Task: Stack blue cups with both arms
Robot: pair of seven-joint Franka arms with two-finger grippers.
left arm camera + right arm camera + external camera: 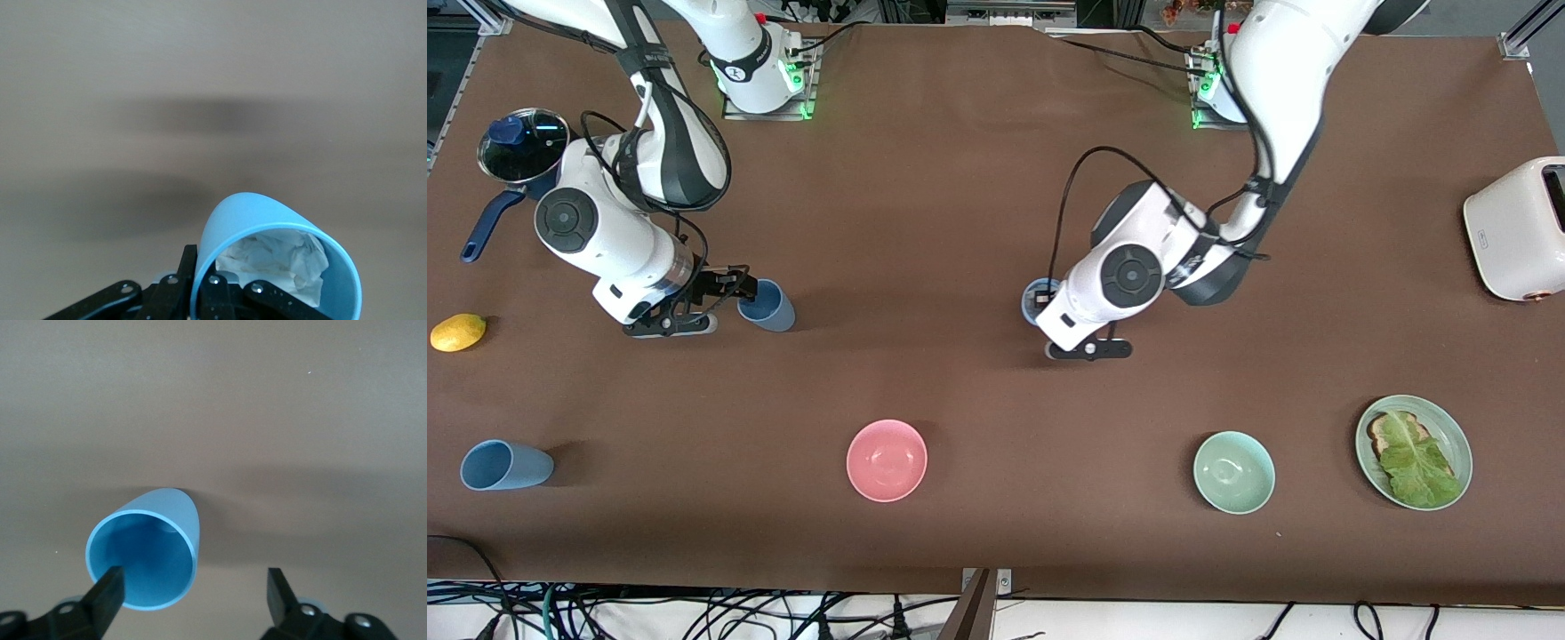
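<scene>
The robot's right gripper should next grab the slate-blue cup by the rim of its opening [191, 553], so that it can stack it with the other blue cup.
The slate-blue cup [767, 305] stands on the table toward the right arm's end. My right gripper [740, 288] is open beside its rim. In the right wrist view the cup [143, 550] shows its empty mouth, with one finger [107, 590] in front of the rim and my right gripper [193, 590] spread wide. My left gripper [1042, 311] is shut on the wall of the sky-blue cup [1038, 298], low over the table's middle. In the left wrist view this cup [277, 257] holds crumpled white paper, and my left gripper [200, 283] has one finger inside and one outside.
A third sky-blue tumbler [505, 465] stands upright near the front camera. A pink bowl [887, 460], a green bowl [1233, 472] and a green plate [1449, 427] with toast and lettuce line that edge. There are also a lemon [458, 332], a lidded pot [523, 142] and a toaster [1516, 228].
</scene>
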